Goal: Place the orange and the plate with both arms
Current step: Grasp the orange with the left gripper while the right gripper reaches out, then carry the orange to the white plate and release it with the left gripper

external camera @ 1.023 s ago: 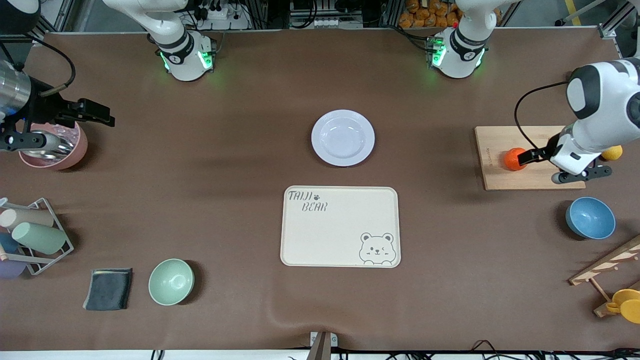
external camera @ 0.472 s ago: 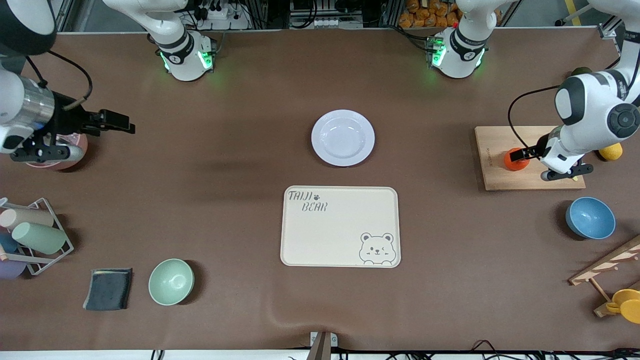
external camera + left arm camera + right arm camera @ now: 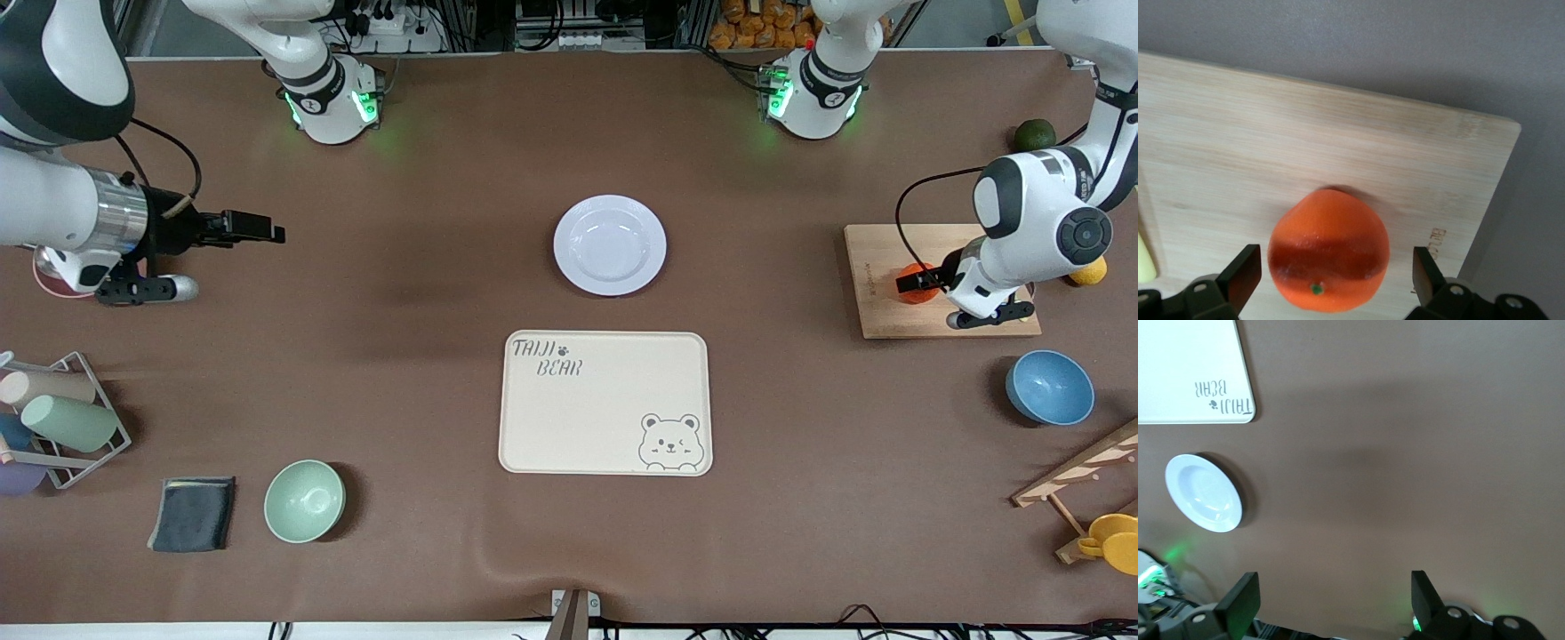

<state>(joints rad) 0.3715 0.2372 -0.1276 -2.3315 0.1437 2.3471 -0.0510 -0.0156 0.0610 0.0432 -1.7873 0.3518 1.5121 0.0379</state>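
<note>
My left gripper needs to close, because its fingers are on both sides of the orange (image 3: 909, 277) and would hold the orange if they closed now.
The orange (image 3: 1328, 260) sits on a wooden cutting board (image 3: 1338, 147) toward the left arm's end of the table; in the front view the orange (image 3: 909, 277) is partly covered. My left gripper (image 3: 1335, 270) is open and low over the board, with one finger on each side of the orange and a gap at both; it also shows in the front view (image 3: 917, 283). The pale plate (image 3: 610, 244) lies on the table farther from the front camera than the bear tray, and shows in the right wrist view (image 3: 1203, 493). My right gripper (image 3: 265, 233) is open and empty over bare table; it also shows in the right wrist view (image 3: 1333, 593).
The cream bear tray (image 3: 605, 404) lies mid-table. A blue bowl (image 3: 1049, 387), a lemon (image 3: 1089, 271) and a dark green fruit (image 3: 1034, 135) are near the board. A mint bowl (image 3: 304, 500), dark cloth (image 3: 191, 514), cup rack (image 3: 53, 418) and pink bowl (image 3: 49, 271) are at the right arm's end.
My left gripper has come down around the orange and covers more of it. My right gripper has moved from over the pink bowl toward the middle of the table.
</note>
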